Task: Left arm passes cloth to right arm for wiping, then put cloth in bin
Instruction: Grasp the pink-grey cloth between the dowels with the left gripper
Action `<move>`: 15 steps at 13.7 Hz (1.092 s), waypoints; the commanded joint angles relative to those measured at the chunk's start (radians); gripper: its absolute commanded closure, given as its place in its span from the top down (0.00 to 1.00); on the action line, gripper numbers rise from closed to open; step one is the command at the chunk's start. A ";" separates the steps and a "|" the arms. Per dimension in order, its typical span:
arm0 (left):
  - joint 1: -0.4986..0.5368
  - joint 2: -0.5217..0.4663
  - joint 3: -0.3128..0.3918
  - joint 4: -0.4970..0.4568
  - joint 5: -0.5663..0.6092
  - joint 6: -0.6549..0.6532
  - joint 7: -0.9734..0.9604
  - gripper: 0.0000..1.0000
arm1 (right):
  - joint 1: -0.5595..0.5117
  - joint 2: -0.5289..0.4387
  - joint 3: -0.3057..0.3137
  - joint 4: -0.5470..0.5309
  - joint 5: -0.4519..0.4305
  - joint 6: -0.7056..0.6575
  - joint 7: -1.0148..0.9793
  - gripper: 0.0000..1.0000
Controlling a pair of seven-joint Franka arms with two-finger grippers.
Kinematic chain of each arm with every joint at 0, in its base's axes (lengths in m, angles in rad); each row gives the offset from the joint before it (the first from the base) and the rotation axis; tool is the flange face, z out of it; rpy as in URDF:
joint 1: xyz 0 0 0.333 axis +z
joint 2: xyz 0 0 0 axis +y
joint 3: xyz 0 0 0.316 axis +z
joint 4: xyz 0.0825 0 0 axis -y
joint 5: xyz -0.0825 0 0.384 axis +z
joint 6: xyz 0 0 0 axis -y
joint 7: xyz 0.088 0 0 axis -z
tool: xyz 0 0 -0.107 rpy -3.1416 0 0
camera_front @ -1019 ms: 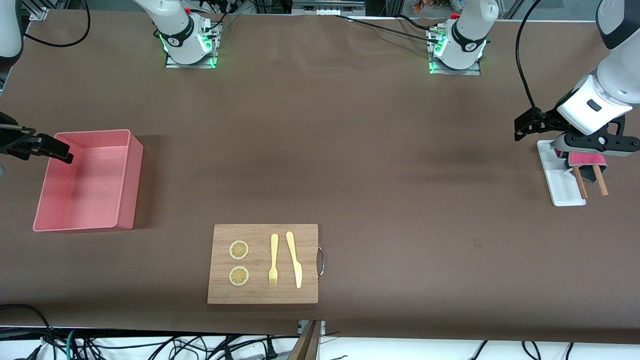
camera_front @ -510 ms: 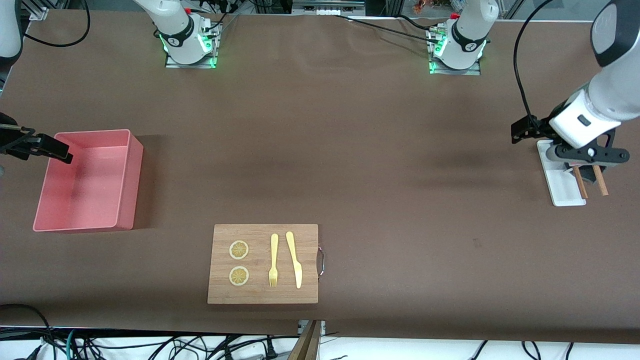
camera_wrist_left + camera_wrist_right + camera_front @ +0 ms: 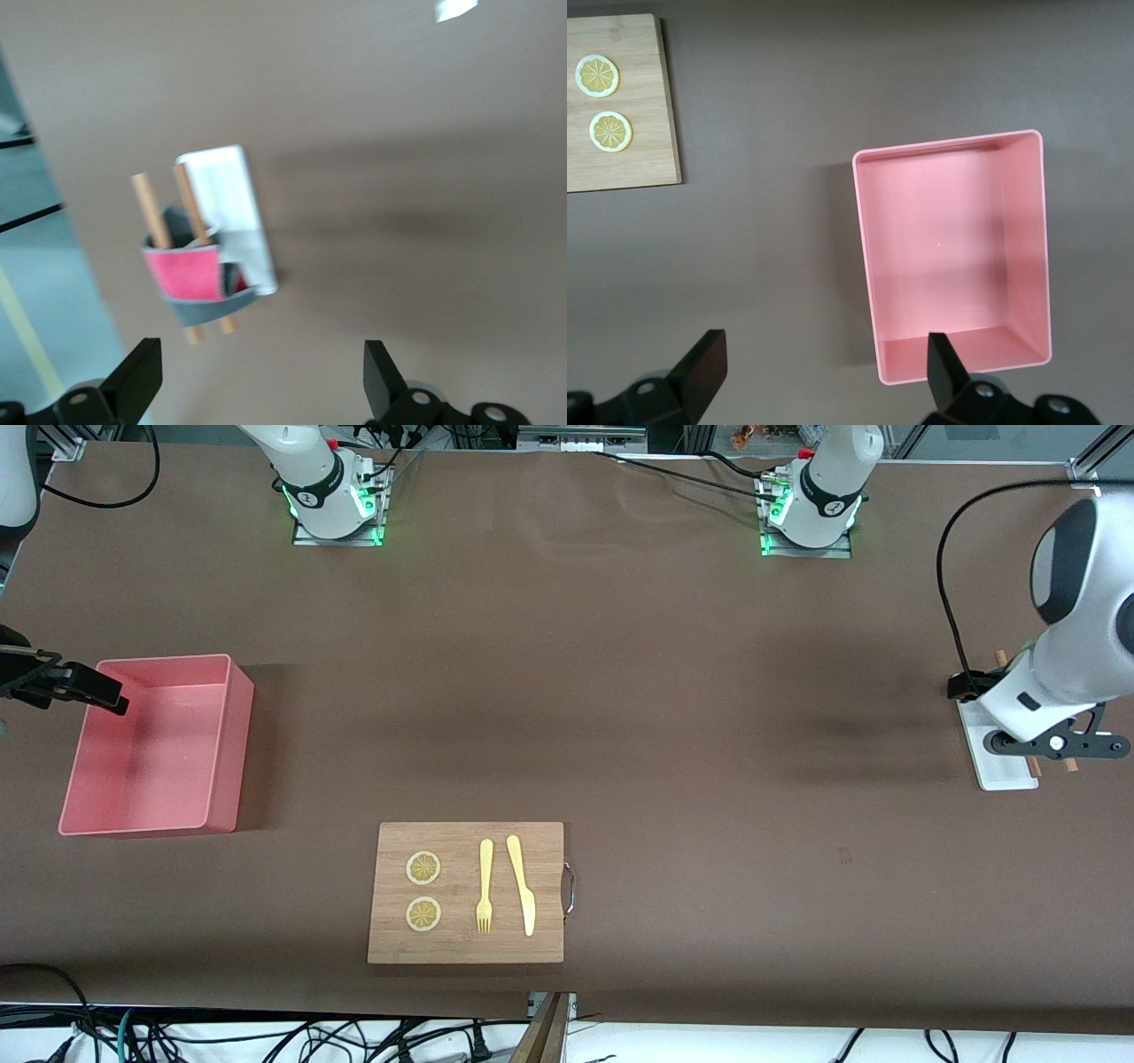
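Note:
The cloth has its folded middle point(image 3: 190, 266) draped over the sticks. My left gripper should next grab it there, so that I can hand it over for wiping.
The cloth point(image 3: 190, 276), magenta-pink with a dark grey edge, is draped over two wooden sticks point(image 3: 146, 202) that run alongside a small white tray point(image 3: 226, 199). In the front view the left arm hides the cloth. My left gripper point(image 3: 261, 394) is open and empty, up in the air over the tray point(image 3: 997, 766), apart from the cloth. The salmon-pink bin point(image 3: 151, 753) stands empty at the right arm's end of the table. My right gripper point(image 3: 824, 376) is open and empty, waiting over the table beside the bin point(image 3: 948, 248); it also shows in the front view point(image 3: 89, 689).
A wooden cutting board point(image 3: 465, 892) with two lemon slices, a yellow fork and a yellow knife lies near the table's front edge; its corner shows in the right wrist view point(image 3: 620, 102). The stick ends point(image 3: 1001, 657) stick out past the tray.
The left hand has swung over the tray toward the front camera and now covers the cloth in the front view. The right arm has not moved.

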 commanded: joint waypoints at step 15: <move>0.184 0.239 -0.011 -0.340 0.598 0.287 -0.616 1.00 | -0.003 -0.009 -0.002 -0.008 0.022 0.006 -0.011 1.00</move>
